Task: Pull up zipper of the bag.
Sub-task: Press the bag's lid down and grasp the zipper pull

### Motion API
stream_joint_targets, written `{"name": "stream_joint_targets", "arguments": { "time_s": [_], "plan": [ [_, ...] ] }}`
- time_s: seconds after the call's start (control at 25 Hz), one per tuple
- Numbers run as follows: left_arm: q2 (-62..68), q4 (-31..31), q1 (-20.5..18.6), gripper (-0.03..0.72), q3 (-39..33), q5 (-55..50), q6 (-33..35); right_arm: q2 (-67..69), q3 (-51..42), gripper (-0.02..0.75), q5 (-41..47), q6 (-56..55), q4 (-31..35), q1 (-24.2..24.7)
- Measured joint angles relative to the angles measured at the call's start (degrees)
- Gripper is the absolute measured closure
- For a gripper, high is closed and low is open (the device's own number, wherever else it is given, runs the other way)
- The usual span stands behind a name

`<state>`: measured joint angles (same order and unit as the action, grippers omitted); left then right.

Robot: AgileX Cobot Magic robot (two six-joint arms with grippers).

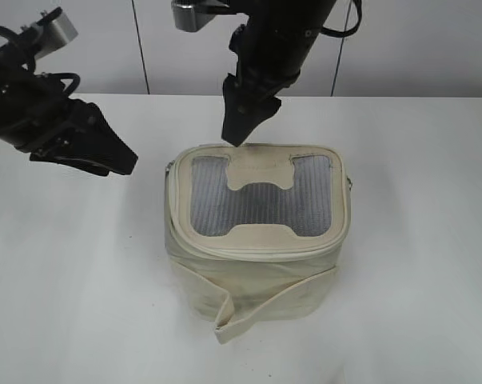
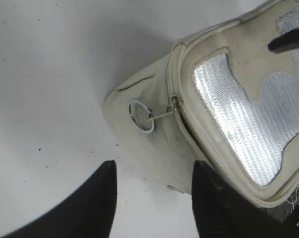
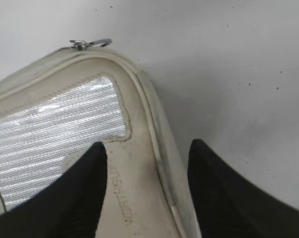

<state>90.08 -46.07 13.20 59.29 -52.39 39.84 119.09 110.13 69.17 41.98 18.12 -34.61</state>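
Note:
I will pull the bag's zipper (image 3: 82, 45). Next, my right gripper should hold the bag by its piped back rim (image 3: 154, 134) to keep the bag steady meanwhile.
The cream bag (image 1: 256, 272) stands mid-table, with its grey mesh top (image 1: 260, 204) facing up. The zipper (image 2: 188, 130) runs round the top rim and shows a dark gap below a silver pull (image 2: 163, 115) with a round ring (image 2: 141, 116). Another silver pull (image 3: 89, 44) sits at a far corner in the right wrist view. My left gripper (image 1: 119, 160) is open and empty left of the bag, its jaws (image 2: 154, 167) over bare table short of the ring. My right gripper (image 1: 241, 132) is open, its jaws (image 3: 148, 146) straddling the bag's back rim (image 3: 154, 148).
The white table (image 1: 416, 264) lies around the bag. A loose cream strap (image 1: 252, 308) hangs folded on the bag's front side. A pale wall (image 1: 432, 48) stands behind the table.

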Motion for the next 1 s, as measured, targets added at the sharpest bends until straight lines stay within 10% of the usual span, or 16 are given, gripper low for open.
{"name": "stream_joint_targets", "arguments": {
  "time_s": [1.0],
  "plan": [
    [2.7,1.4,0.3,0.27,0.2,-1.7,1.7,3.1,-3.7,0.347,0.2,0.0,1.1,1.7]
  ]
}}
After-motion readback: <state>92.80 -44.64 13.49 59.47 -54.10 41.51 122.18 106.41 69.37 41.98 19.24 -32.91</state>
